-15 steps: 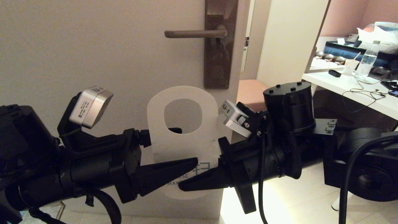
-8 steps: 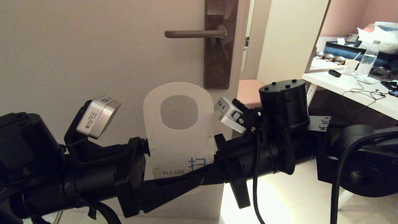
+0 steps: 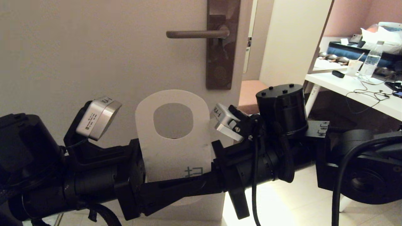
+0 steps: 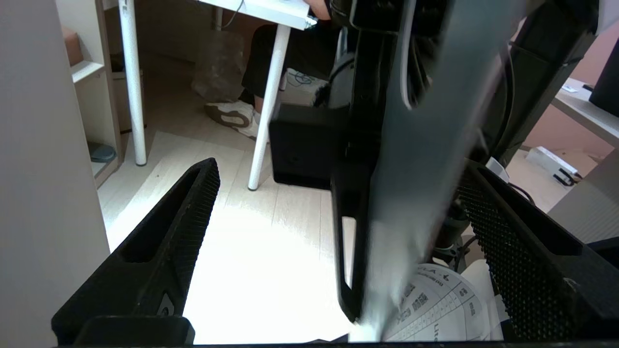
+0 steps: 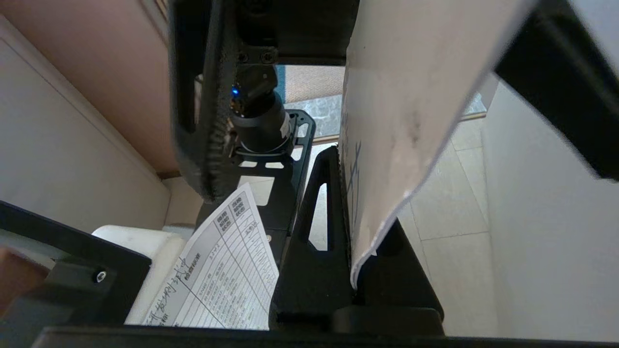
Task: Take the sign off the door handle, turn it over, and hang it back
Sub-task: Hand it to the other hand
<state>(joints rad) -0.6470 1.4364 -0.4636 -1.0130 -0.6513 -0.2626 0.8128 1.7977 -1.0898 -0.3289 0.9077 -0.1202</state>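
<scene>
I should next grab the sign with my left gripper by its printed end (image 3: 167, 170). Then the sign's hole (image 3: 173, 121) stays free to go over the door handle.
The sign (image 3: 172, 141) stands upright in front of the door, white side towards me, well below the door handle (image 3: 194, 33) and its brown backplate (image 3: 221, 59). My right gripper (image 3: 188, 186) comes in from the right and is shut on the sign's lower part; in the right wrist view (image 5: 360, 193) the card (image 5: 401, 96) sits clamped between its fingers. My left gripper (image 3: 198, 183) comes in from the left, open, with one finger on each side of the sign. In the left wrist view (image 4: 338, 166) the sign (image 4: 425, 121) runs between its spread fingers without touching them.
The door's free edge (image 3: 248, 47) is right of the backplate, with a brown stool (image 3: 251, 91) behind it. A white desk (image 3: 361, 91) with a water bottle (image 3: 370, 64) and cables stands at the right. A printed paper form (image 5: 217, 270) lies on the robot's body below.
My right gripper has carried the sign leftward and a little down. My left gripper has moved in towards it, so its open fingers now straddle the card's lower part.
</scene>
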